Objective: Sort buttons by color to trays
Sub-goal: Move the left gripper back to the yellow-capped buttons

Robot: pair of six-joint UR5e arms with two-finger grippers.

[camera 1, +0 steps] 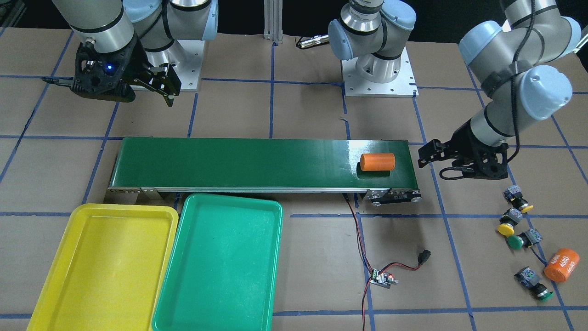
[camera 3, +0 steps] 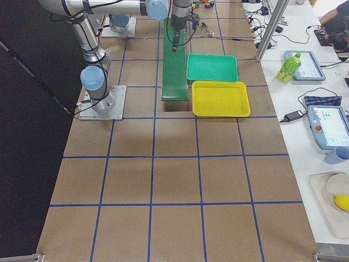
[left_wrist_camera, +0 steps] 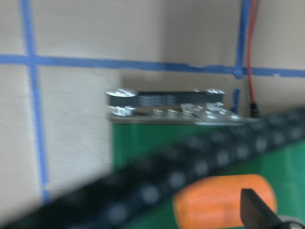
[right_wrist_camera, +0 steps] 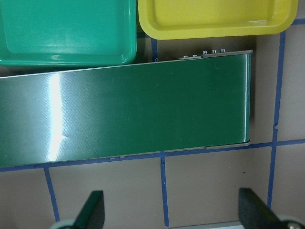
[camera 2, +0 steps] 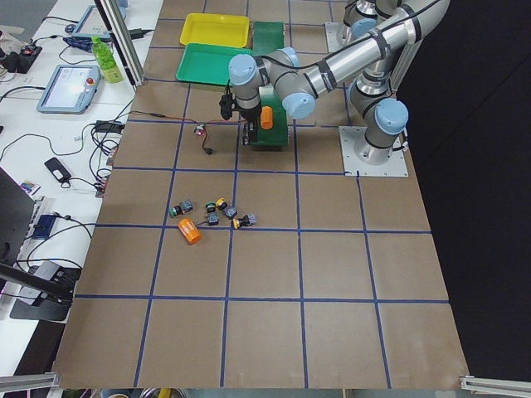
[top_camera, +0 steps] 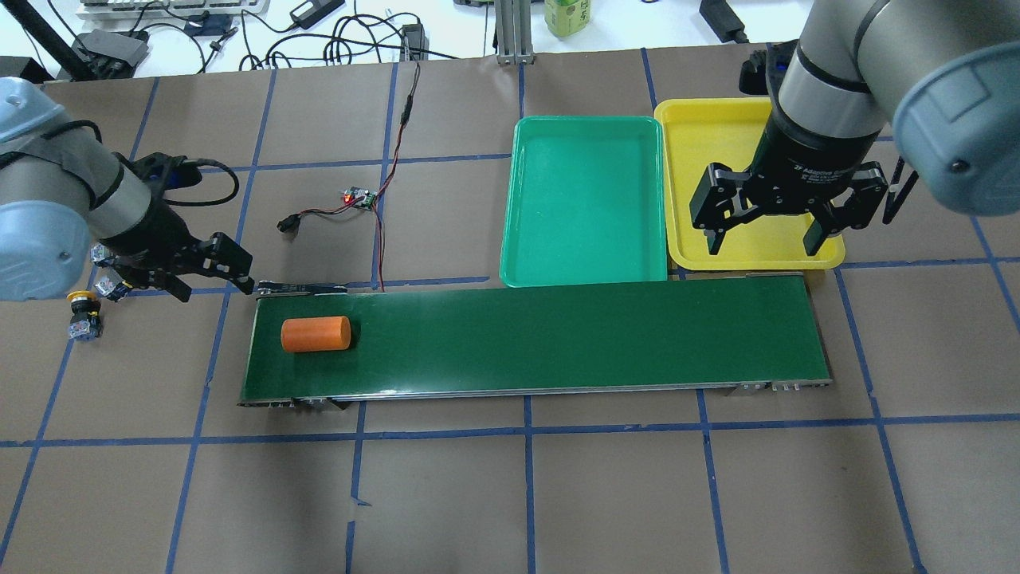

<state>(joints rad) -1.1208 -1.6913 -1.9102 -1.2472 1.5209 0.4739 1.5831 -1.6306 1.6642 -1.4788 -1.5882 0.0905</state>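
Next, my left gripper grabs the yellow-capped button by its dark switch body [camera 1: 512,193], to sort the button toward the yellow tray [camera 1: 105,271].
Four buttons lie on the paper beyond the belt's end: two yellow-capped [camera 1: 519,199] [camera 1: 508,224] and two green-capped [camera 1: 523,239] [camera 1: 535,283]. In the overhead view only one yellow button [top_camera: 80,309] shows clearly; my left arm hides the rest. My left gripper [camera 1: 432,164] [top_camera: 213,284] is open and empty, low between the buttons and the belt's end. My right gripper [top_camera: 761,237] [right_wrist_camera: 171,214] is open and empty, above the belt's other end beside the yellow tray [top_camera: 717,143]. The yellow tray [camera 1: 105,271] and the green tray [camera 1: 220,266] [top_camera: 586,199] hold nothing.
A long dark green conveyor belt [camera 1: 257,161] [top_camera: 558,343] carries an orange cylinder [camera 1: 377,162] [top_camera: 315,334] near its left-arm end. A second orange cylinder marked 4680 [camera 1: 562,265] lies among the buttons. A small circuit board with red-black wires [camera 1: 382,278] lies beside the trays.
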